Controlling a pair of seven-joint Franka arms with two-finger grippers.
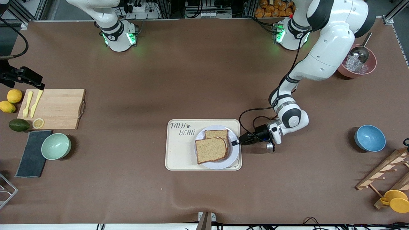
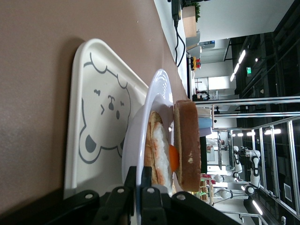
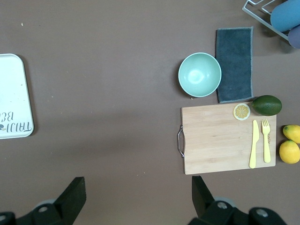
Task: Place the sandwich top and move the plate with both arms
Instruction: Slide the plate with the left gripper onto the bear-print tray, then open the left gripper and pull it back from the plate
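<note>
The plate would stay in the cream tray if my left gripper opened.
The plate [image 1: 234, 154] sits on the cream bear-print tray [image 1: 180, 153], at the tray's end toward the left arm. On it the sandwich top [image 1: 211, 149], a plain brown slice, lies skewed over a lower slice [image 1: 217, 133]. The left wrist view shows the sandwich top [image 2: 187, 145] over an orange yolk [image 2: 173, 158] and egg white on the lower bread [image 2: 151, 140]. My left gripper [image 1: 236, 142] [image 2: 139, 171] is shut on the plate's rim [image 2: 157, 91]. My right gripper [image 3: 138, 194] hangs open and empty, high over bare table between the tray [image 3: 14, 93] and the cutting board [image 3: 220, 138].
Toward the right arm's end are a wooden cutting board [image 1: 59, 108] with yellow fork and knife, a lemon slice, an avocado [image 1: 18, 125], two lemons, a green bowl [image 1: 56, 146] and a grey cloth [image 1: 32, 156]. Toward the left arm's end are a blue bowl [image 1: 370, 138], a pink ice bowl [image 1: 358, 65] and a wooden rack [image 1: 388, 171].
</note>
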